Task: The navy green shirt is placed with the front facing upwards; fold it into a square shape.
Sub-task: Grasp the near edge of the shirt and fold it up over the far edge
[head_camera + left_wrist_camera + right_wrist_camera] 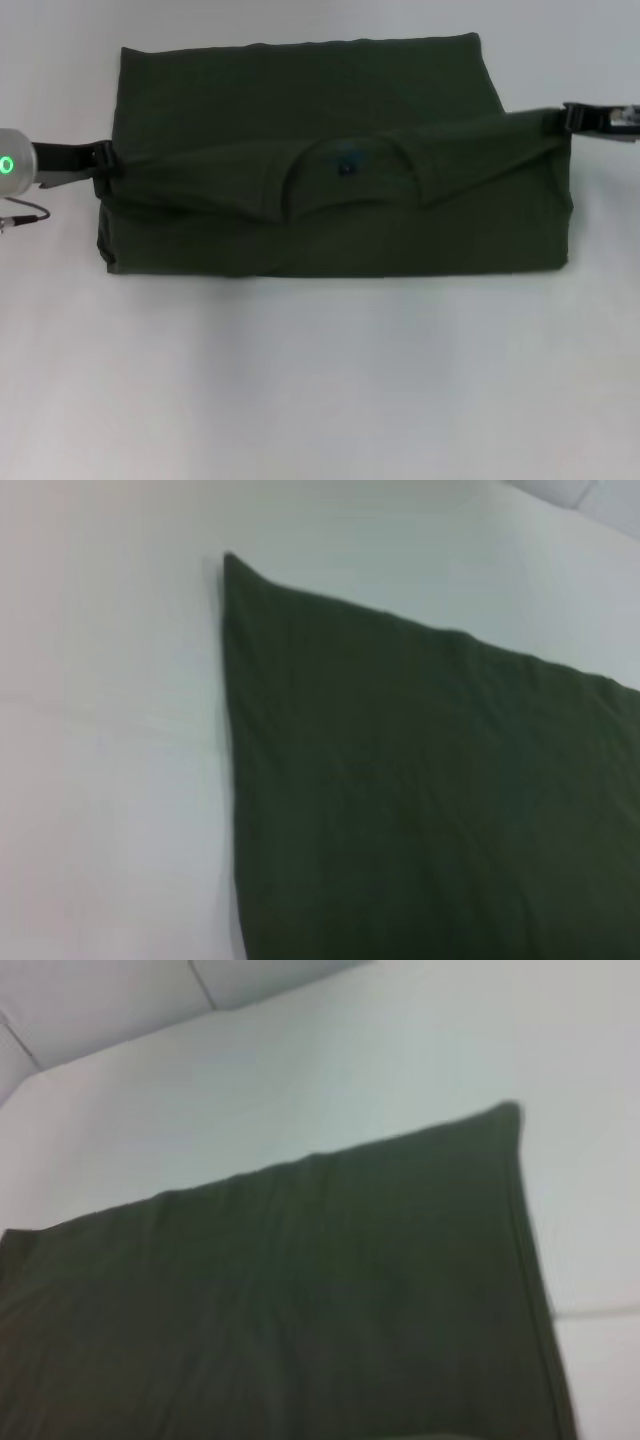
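The shirt's held fold corner [117, 175] sits low on the shirt's side edge. My left gripper should move the corner inward and toward the shirt's far edge [290, 47] before releasing it.
The dark green shirt [300, 130] lies on the white table [320, 380] as a wide rectangle, sleeves tucked in. Its upper part is folded over toward the near edge, so the round collar with a small blue label [346, 167] sits mid-cloth. My left gripper [103, 160] is shut on the shirt's left edge at the fold line. On the opposite edge my right gripper [570, 118] pinches the cloth and holds it slightly raised. The left wrist view shows a far corner of the shirt [420, 780]; the right wrist view shows another far corner of the shirt [300, 1300].
The white table runs all round the shirt, with a wide bare strip toward the near edge. Seams between table panels [205, 985] show beyond the cloth in the right wrist view. A thin cable [25, 212] hangs by the left arm.
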